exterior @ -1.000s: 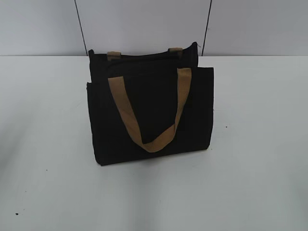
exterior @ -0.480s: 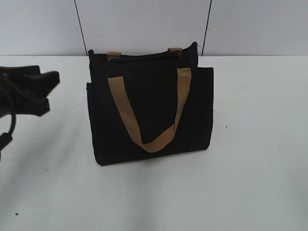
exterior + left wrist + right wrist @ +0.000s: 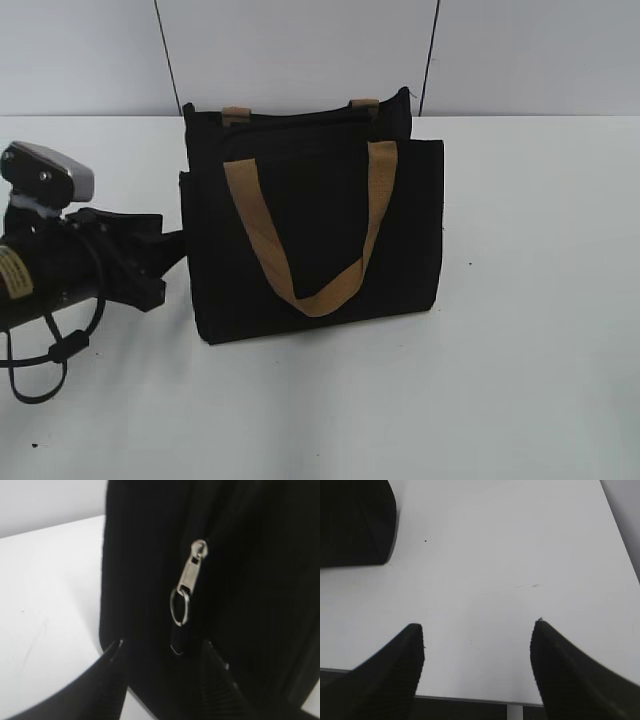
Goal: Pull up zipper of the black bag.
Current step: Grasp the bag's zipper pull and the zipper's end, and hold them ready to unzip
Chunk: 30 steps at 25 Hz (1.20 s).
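The bag's side panel stands upright and its zipper end hangs loose below the ring, so my left gripper should grab the fabric end tab [image 3: 178, 641] next.
The black bag [image 3: 320, 240] stands upright on the white table [image 3: 520, 350], its tan webbing handle [image 3: 300, 290] hanging down the front. My left gripper [image 3: 170, 245] reaches the bag's left side. In the left wrist view the silver zipper slider with its ring pull [image 3: 185, 587] hangs on the bag's side panel [image 3: 240, 580]. My left gripper [image 3: 162, 647] is open, its two fingertips against the fabric either side of the track, just below the ring. My right gripper [image 3: 477, 630] is open and empty over bare table, out of the exterior view.
A corner of the black bag [image 3: 355, 525] shows at the top left of the right wrist view. The table's near edge [image 3: 470, 699] lies under the right gripper. A grey wall [image 3: 300, 50] with two dark vertical lines stands behind the table.
My left arm has come in from the left edge and moved right and lower, up to the bag's left side. The bag has not moved.
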{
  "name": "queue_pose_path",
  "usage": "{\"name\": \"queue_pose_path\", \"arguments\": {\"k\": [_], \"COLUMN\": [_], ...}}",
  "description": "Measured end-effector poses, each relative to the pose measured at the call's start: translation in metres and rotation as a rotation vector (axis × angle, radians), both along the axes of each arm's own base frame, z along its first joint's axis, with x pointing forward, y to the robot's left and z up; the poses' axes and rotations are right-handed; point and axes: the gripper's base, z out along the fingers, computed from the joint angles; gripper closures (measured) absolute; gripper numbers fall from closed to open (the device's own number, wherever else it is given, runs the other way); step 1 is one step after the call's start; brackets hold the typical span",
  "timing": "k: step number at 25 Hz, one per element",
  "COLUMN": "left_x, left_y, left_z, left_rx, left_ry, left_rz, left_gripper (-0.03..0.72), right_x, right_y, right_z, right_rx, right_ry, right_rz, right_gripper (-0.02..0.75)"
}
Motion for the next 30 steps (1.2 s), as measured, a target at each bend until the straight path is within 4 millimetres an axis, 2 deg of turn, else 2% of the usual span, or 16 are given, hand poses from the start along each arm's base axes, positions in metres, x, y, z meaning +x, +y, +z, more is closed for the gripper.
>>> {"name": "queue_pose_path", "arguments": {"k": [7, 11, 23, 26, 30], "left_x": [0.0, 0.001, 0.031, 0.037, 0.04], "left_y": [-0.008, -0.01, -0.021, -0.023, -0.025], "left_z": [-0.022, -0.027, -0.044, -0.048, -0.051], "left_rx": [0.024, -0.015, -0.044, -0.046, -0.052], "left_ry": [0.06, 0.041, 0.019, 0.019, 0.015], "left_rz": [-0.091, -0.099, -0.106, -0.107, -0.11], "left_gripper": [0.319, 0.319, 0.326, 0.347, 0.412], "right_x": [0.0, 0.0, 0.0, 0.0, 0.0], "right_y": [0.0, 0.0, 0.0, 0.0, 0.0], "right_z": [0.0, 0.0, 0.0, 0.0, 0.0], "right_rx": [0.0, 0.0, 0.0, 0.0, 0.0], "right_ry": [0.0, 0.0, 0.0, 0.0, 0.0], "right_rz": [0.0, 0.0, 0.0, 0.0, 0.0], "right_gripper": [0.225, 0.225, 0.225, 0.225, 0.225]}}
